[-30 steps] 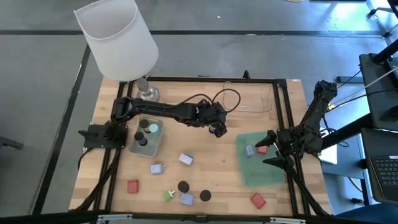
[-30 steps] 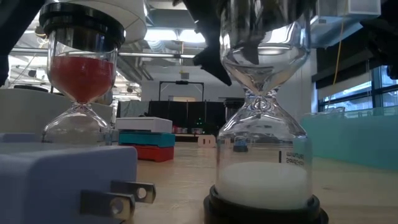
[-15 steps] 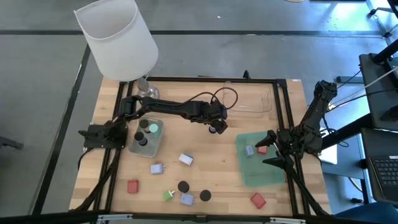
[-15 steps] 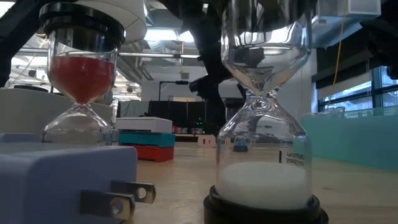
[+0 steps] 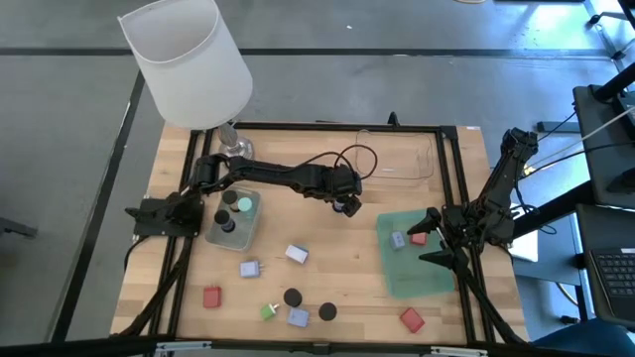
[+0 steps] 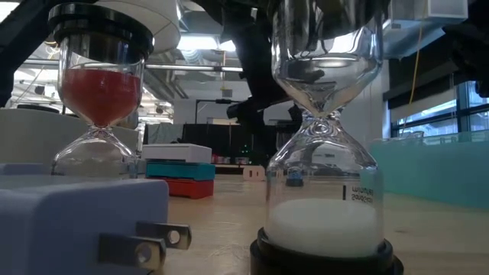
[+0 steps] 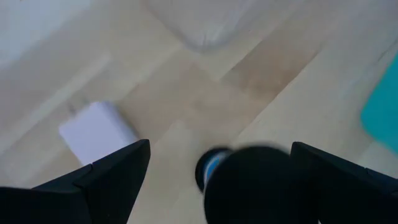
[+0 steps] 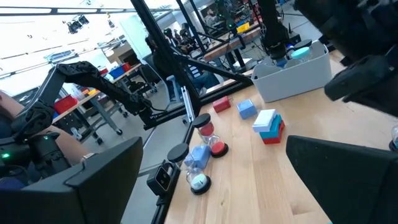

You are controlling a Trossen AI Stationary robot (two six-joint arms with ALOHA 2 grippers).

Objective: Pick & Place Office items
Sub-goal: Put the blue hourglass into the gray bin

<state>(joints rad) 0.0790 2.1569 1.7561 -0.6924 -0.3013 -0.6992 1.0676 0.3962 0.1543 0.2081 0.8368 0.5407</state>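
The black round cap (image 7: pixel 249 180) is between both fingers of the left gripper and level with them, so the gripper should close on the piece. Closing now would hold it.
My left gripper (image 5: pixel 344 206) is open near the table's middle, fingers pointing down. In the left wrist view (image 7: pixel 221 146) a black round-capped piece with a blue ring (image 7: pixel 249 183) stands between the fingers, closer to one of them. My right gripper (image 5: pixel 425 236) waits open over the green tray (image 5: pixel 417 276), which holds a grey-blue block (image 5: pixel 397 240) and a red block (image 5: pixel 418 238). Red, lilac and green blocks and black caps (image 5: pixel 293 296) lie on the near half of the table. The low view shows the caps are small hourglasses (image 6: pixel 325 191). My left gripper has the black-capped piece (image 7: pixel 283 186) between its open fingers, coming from above. Its edge lies right beside one finger (image 7: pixel 336 171). I cannot tell whether that finger touches it. The other finger stands clear of it.
A clear bin (image 5: pixel 213 235) at the left holds black caps and a teal bit. A clear tray (image 5: pixel 402 159) sits at the far edge. The white-shaded lamp (image 5: pixel 189 59) stands at the far left corner. A black frame rims the table. A lilac plug block (image 5: pixel 249 268) lies near the middle.
My left gripper has come down toward the table over the black-capped piece, and has shifted slightly toward the far and left edges. The right arm has kept still.
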